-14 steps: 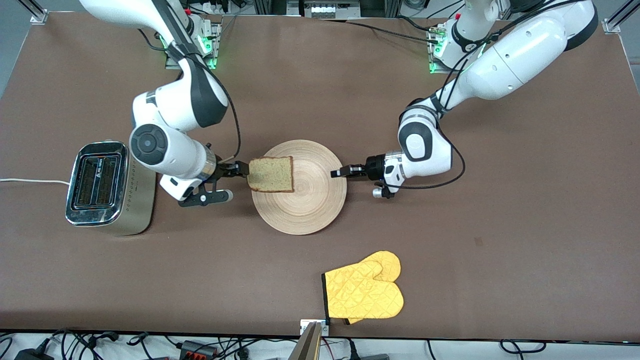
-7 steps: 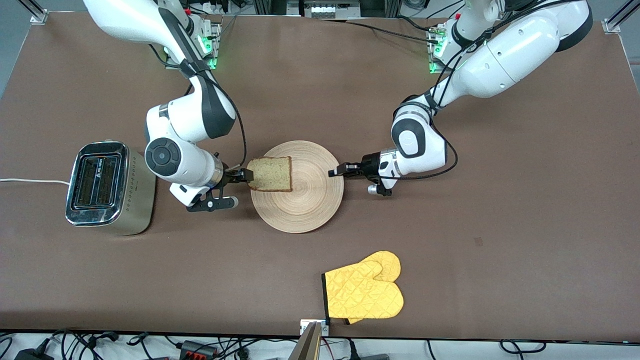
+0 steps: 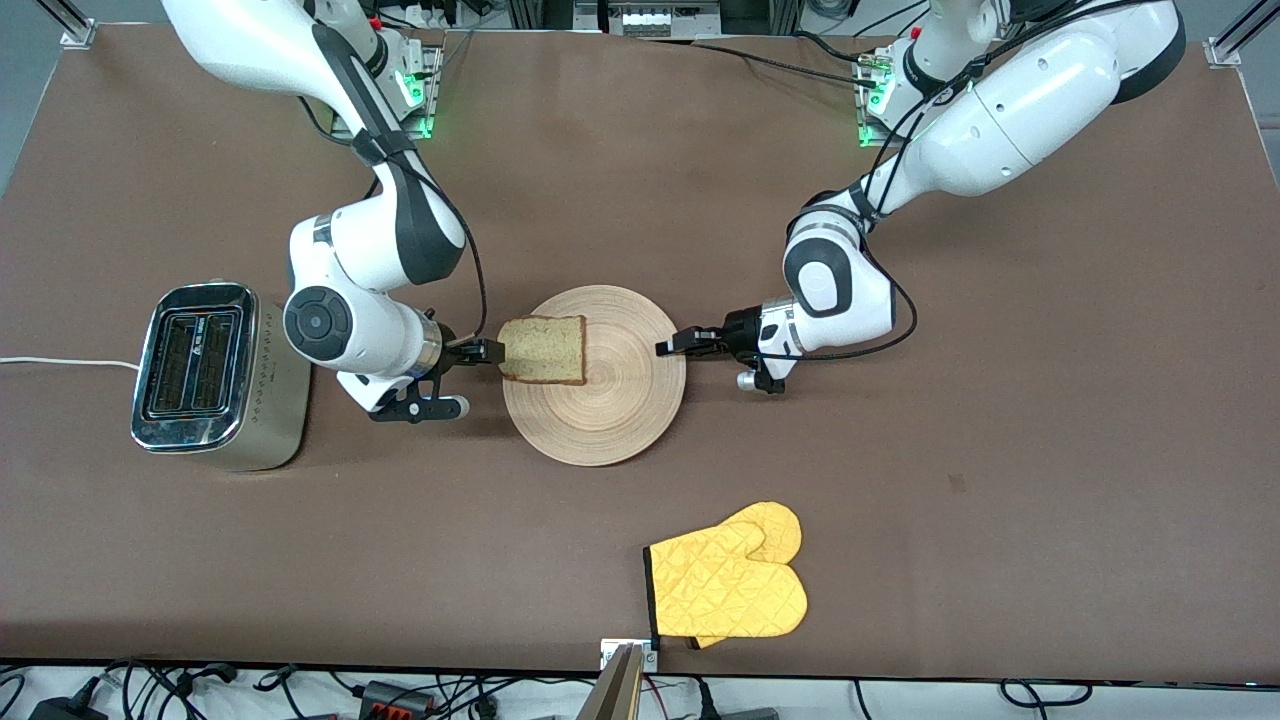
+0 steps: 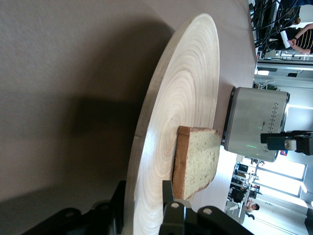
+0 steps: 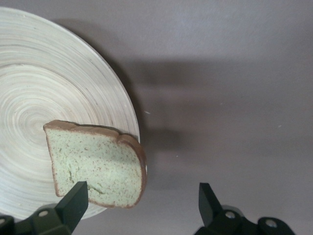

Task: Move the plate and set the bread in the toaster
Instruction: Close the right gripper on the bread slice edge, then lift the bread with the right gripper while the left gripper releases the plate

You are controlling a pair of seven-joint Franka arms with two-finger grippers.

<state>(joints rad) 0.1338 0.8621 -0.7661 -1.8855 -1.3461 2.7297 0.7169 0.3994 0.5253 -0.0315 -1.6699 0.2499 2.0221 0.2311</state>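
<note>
I should grab the bread slice by its crusted corner (image 3: 511, 348) with my right gripper next. Then the slice's opposite edge stays free to go into the toaster (image 3: 205, 375).
The light-wood plate (image 3: 610, 420) lies mid-table with the bread slice (image 3: 543, 350) on its side toward the right arm's end. My left gripper (image 3: 668, 346) is shut on the plate's rim, one finger under it and one on top; the left wrist view shows the plate (image 4: 190, 88), the bread (image 4: 196, 160) and my left gripper (image 4: 143, 198). My right gripper (image 3: 492, 352) is open at the bread's edge. In the right wrist view my right gripper (image 5: 139, 199) straddles the bread's (image 5: 98, 164) corner over the plate's (image 5: 44, 83) rim. The silver toaster (image 3: 205, 375) stands toward the right arm's end.
A yellow oven mitt (image 3: 728, 585) lies near the table's front edge, nearer the camera than the plate. The toaster's white cord (image 3: 60, 362) runs off toward the table's end. The toaster also shows in the left wrist view (image 4: 254, 122).
My left gripper has come down slightly with the plate. My right hand has shifted closer to the bread's edge; the bread stays on the plate.
</note>
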